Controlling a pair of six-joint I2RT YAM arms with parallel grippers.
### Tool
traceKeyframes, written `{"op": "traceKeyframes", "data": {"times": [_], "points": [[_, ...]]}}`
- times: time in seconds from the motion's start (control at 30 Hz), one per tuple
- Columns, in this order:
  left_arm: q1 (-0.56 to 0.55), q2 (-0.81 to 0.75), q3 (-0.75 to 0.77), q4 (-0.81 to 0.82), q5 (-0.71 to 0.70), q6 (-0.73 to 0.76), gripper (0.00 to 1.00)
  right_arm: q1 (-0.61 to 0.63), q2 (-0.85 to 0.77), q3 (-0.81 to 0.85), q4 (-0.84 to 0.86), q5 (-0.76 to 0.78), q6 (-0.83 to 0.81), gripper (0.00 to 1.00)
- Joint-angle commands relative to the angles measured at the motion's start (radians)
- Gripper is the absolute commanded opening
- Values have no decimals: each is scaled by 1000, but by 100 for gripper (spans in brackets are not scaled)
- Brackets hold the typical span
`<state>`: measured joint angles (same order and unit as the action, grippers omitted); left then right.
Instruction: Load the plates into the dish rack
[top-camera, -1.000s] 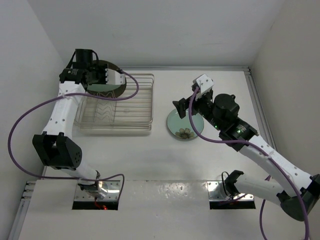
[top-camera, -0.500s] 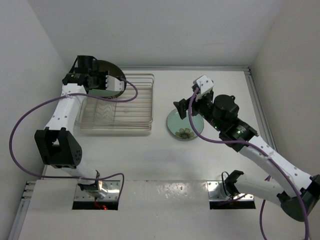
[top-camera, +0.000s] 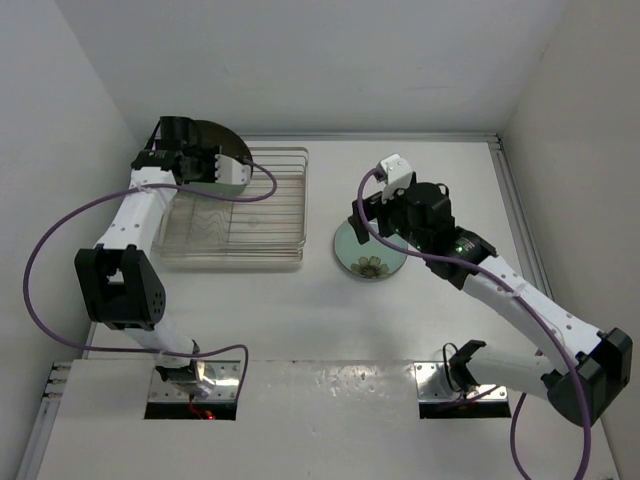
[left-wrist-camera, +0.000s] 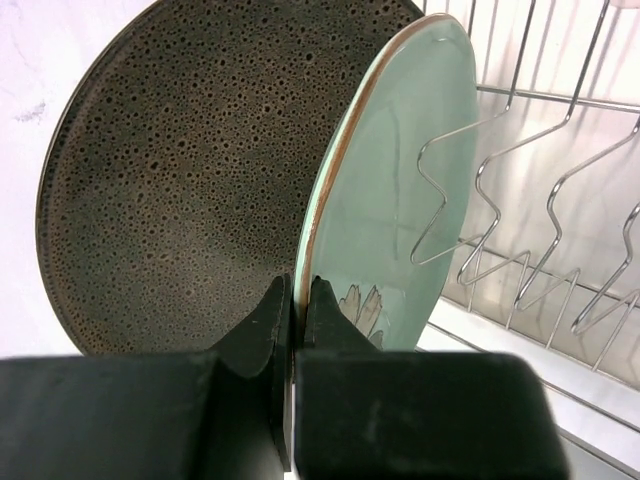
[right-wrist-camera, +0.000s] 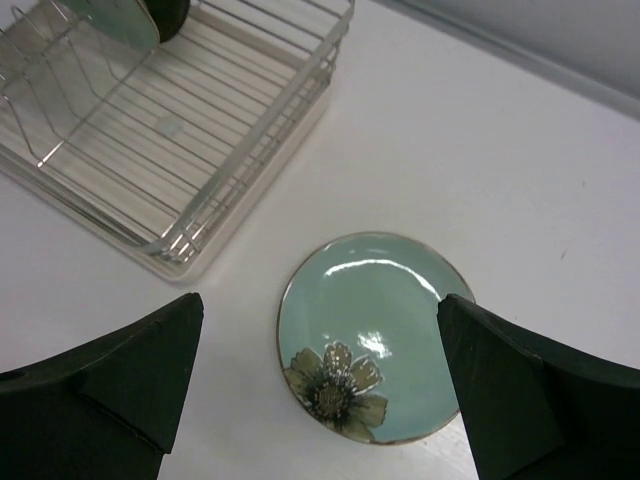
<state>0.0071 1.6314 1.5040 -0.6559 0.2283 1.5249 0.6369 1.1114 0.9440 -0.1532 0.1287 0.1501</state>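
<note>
My right gripper should take hold of the flat mint-green plate next by its rim on the side away from the rack (top-camera: 250, 215). The plate's rim on the rack side then stays free for the handover.
The dark brown plate (left-wrist-camera: 170, 180) stands on edge at the back left end of the dish rack (top-camera: 250, 215). My left gripper (left-wrist-camera: 297, 300) is shut on the rim of a mint-green plate (left-wrist-camera: 400, 200) and holds it upright, right beside the brown plate, against the wavy prongs (left-wrist-camera: 480, 190). In the top view the left gripper (top-camera: 205, 165) mostly hides this plate. The other mint-green plate (right-wrist-camera: 375, 335), with a brown flower, lies flat on the table right of the rack. My right gripper (right-wrist-camera: 320, 303) hovers above it, open and empty; it also shows in the top view (top-camera: 365, 222).
The rack's near and right parts (right-wrist-camera: 180, 140) hold nothing. Walls close in the table at the back, left and right. A purple cable (top-camera: 60, 240) loops out from the left arm.
My left gripper has lowered the mint-green plate beside the brown plate. My right gripper has swung left, over the flower plate.
</note>
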Motion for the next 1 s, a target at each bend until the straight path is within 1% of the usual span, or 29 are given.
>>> {"op": "traceKeyframes", "data": {"times": [0.0, 0.03, 0.07, 0.17, 0.2, 0.27, 0.3, 0.43, 0.6, 0.67, 0.7, 0.83, 0.93, 0.97], "points": [[16, 38, -22, 122, 14, -6, 3, -19, -1, 27, -37, 0, 83, 100], [16, 38, -22, 122, 14, -6, 5, -20, -5, 22, -36, 0, 86, 100], [16, 38, -22, 133, 14, -18, 15, -23, -8, 13, -32, -9, 97, 100], [16, 28, -22, 142, 14, -46, 24, -28, -8, 9, -25, -20, 101, 100], [16, 16, -22, 142, 14, -60, 34, -32, -4, 10, -25, -23, 106, 100], [16, 7, -22, 142, 14, -74, 47, -37, 2, 24, -35, -29, 106, 100], [16, -5, -22, 142, 14, -84, 56, -39, 8, 29, -36, -34, 109, 100], [16, -30, -22, 142, 14, -109, 70, -48, 22, 41, -43, -38, 134, 100], [16, -65, 12, 142, 38, -158, 75, -80, 34, 44, -71, -49, 181, 100], [25, -65, 39, 142, 51, -189, 78, -92, 36, 42, -91, -51, 200, 100], [25, -74, 39, 142, 51, -203, 78, -103, 38, 42, -97, -47, 203, 100], [25, -84, 68, 130, 80, -267, 86, -135, 39, 30, -121, -32, 259, 100], [25, -96, 97, 110, 92, -295, 89, -190, 50, 10, -169, -32, 366, 100], [25, -96, 107, 110, 103, -322, 89, -235, 56, -11, -183, -41, 400, 100]]}}
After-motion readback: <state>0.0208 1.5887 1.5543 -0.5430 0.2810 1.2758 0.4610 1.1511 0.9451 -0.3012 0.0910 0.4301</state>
